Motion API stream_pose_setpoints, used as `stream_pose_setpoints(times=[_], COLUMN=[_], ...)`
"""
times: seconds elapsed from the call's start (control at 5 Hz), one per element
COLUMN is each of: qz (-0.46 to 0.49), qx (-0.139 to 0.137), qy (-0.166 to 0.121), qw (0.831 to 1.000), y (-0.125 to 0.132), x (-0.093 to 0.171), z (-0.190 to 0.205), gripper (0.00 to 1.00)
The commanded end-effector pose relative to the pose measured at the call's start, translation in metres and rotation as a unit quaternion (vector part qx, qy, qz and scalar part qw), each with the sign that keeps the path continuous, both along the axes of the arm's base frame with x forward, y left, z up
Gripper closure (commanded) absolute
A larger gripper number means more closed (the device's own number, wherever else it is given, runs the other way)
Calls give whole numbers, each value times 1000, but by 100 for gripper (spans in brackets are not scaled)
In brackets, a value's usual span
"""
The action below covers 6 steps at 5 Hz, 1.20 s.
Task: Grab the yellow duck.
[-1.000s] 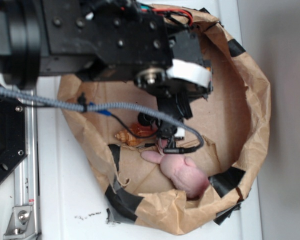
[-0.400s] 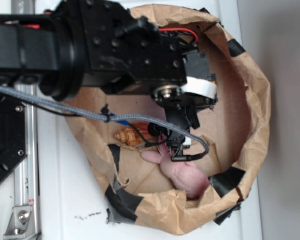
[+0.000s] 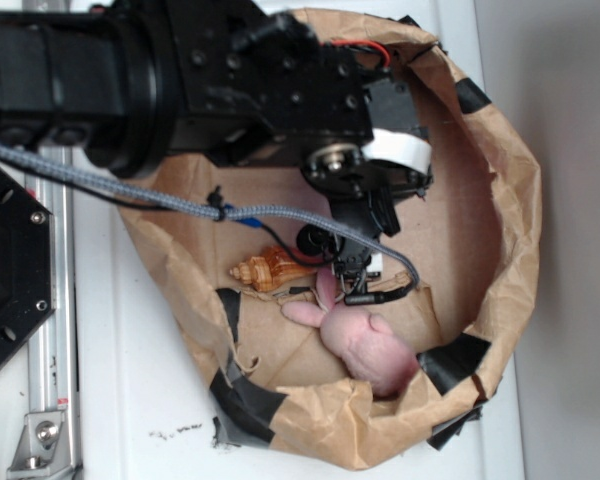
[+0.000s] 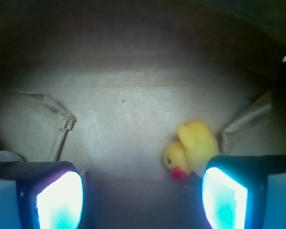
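Note:
My gripper should next lift the yellow duck from the paper basin by its rounded body.
The wrist view shows the yellow duck, small, with a red beak, lying on the brown cardboard floor. It sits just ahead of my right fingertip, which covers its lower edge. My gripper is open, with a wide gap between the two glowing pads and nothing held between them. The duck is off to the right of that gap. In the exterior view the black arm reaches over the paper basin and hides the duck.
A brown paper basin with a crumpled rim and black tape patches holds everything. A pink plush bunny lies near its front wall. A brown striped seashell lies to its left. A grey cable crosses the basin.
The arm has shifted to the right over the basin. The wrist now sits a little further right, and more of the seashell shows than before.

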<state>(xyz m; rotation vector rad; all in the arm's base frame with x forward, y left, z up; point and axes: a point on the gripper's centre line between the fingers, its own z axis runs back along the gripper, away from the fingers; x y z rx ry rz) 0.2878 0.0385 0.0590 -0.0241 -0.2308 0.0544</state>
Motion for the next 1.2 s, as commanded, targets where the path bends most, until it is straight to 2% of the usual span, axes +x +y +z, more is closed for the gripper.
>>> stream_pose_setpoints(times=[0.0, 0.6, 1.0], qz=[32, 8, 5], qx=[7, 0, 3], qy=[-22, -20, -14], qw=[999, 1000, 1000], y=[21, -1, -2], x=[5, 16, 19], z=[10, 6, 2], gripper=[0, 0, 0])
